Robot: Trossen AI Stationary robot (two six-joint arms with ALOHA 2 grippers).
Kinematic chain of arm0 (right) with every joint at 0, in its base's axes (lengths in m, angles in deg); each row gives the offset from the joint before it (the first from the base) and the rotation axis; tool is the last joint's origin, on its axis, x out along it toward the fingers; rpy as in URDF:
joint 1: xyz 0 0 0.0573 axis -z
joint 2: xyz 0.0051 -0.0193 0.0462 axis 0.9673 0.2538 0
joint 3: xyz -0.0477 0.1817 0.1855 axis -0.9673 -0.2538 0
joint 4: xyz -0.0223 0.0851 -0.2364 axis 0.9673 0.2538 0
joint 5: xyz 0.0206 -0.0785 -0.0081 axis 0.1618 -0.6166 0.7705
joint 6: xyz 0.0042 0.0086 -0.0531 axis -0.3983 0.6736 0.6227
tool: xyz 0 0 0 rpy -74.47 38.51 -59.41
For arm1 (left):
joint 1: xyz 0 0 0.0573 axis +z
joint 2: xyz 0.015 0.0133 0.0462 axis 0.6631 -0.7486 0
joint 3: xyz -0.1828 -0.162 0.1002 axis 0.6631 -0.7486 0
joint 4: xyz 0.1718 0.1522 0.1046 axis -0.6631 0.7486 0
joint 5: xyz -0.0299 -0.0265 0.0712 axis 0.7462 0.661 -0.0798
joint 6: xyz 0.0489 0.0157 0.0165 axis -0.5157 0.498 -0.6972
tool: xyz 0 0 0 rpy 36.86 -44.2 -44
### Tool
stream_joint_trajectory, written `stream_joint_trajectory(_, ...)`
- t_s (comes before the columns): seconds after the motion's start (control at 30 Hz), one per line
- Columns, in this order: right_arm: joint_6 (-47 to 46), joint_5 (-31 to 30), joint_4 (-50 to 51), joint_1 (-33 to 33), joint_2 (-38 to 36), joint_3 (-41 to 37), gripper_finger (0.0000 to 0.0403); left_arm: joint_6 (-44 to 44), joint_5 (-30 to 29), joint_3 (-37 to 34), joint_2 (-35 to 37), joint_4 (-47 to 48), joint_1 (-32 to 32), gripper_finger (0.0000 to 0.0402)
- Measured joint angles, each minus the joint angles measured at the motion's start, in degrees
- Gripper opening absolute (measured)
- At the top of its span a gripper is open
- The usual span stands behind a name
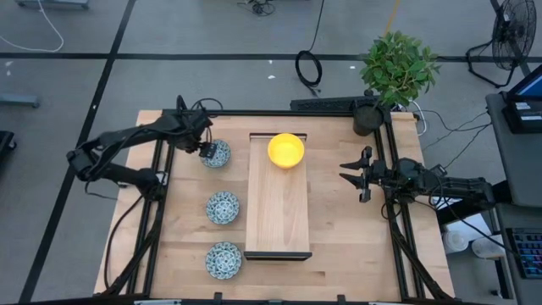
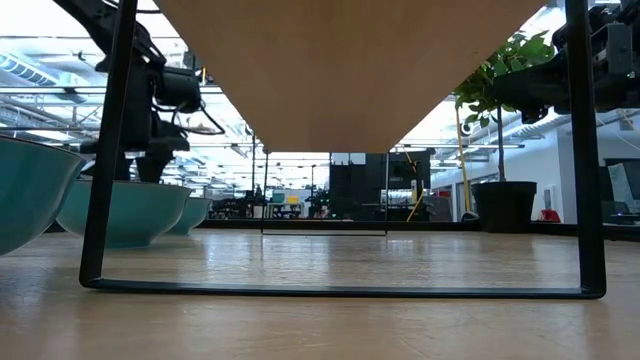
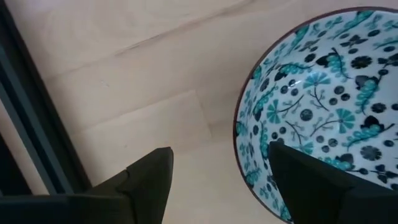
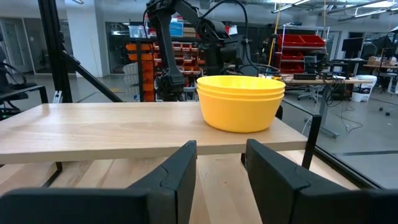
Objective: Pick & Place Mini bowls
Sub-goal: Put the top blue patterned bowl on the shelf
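Note:
My left gripper is going to grab the patterned bowl by its brown rim point(image 1: 208, 162) next, to put the bowl on the wooden shelf point(image 1: 277, 222).
Three white bowls with a blue-green pattern stand in a row on the table left of the raised wooden tray point(image 1: 277, 222): far point(image 1: 218, 154), middle point(image 1: 223, 207) and near point(image 1: 223, 260). Yellow bowls point(image 1: 286, 150) sit stacked on the tray's far end, also in the right wrist view point(image 4: 240, 102). My left gripper point(image 1: 207, 152) is open over the far patterned bowl point(image 3: 323, 93). One finger point(image 3: 311, 180) is inside its rim and the other point(image 3: 152, 180) outside. My right gripper point(image 1: 345, 172) is open, level, right of the tray and pointing at it point(image 4: 221, 168). My left gripper stands open astride the left rim point(image 3: 239, 134) of the far patterned bowl, coming from above. One finger is over the inner wall and one is outside above the table. Whether either finger touches the bowl I cannot tell. The bowl stands on the table.
A potted plant point(image 1: 396, 72) stands at the table's far right corner beside a power strip point(image 1: 326, 104). Black frame rails run along the left point(image 1: 157, 212) and right point(image 1: 391, 220) table edges. The tray stands on thin black legs point(image 2: 100, 200). Its middle and near end are bare.

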Motion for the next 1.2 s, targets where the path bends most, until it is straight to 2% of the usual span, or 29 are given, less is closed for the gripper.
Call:
stream_joint_trajectory(0.33, 0.02, 0.00, 0.00, 0.00, 0.00, -0.02, 0.0126, -0.83, 2.54, 0.00, -5.46, -7.75, -0.24, 0.0269)
stream_joint_trajectory(0.7, 0.02, 0.00, 0.01, 0.00, 0.00, -0.02, 0.0126, -3.56, 0.47, -0.02, -6.96, -6.92, -0.04, 0.0269)
stream_joint_trajectory(1.03, 0.01, 0.00, 0.00, 0.00, 0.01, 0.00, 0.0126, -6.84, 2.79, -0.02, -6.55, -5.93, 1.89, 0.0267)
stream_joint_trajectory(1.1, 0.02, 0.00, 0.00, 0.01, 0.00, 0.00, 0.0126, -6.84, 2.73, -0.02, -6.55, -5.95, 1.97, 0.0257)
stream_joint_trajectory(1.2, 0.02, 0.00, 0.00, 0.00, 0.00, 0.00, 0.0126, -6.84, 2.75, -0.02, -6.55, -5.97, 1.97, 0.0220)
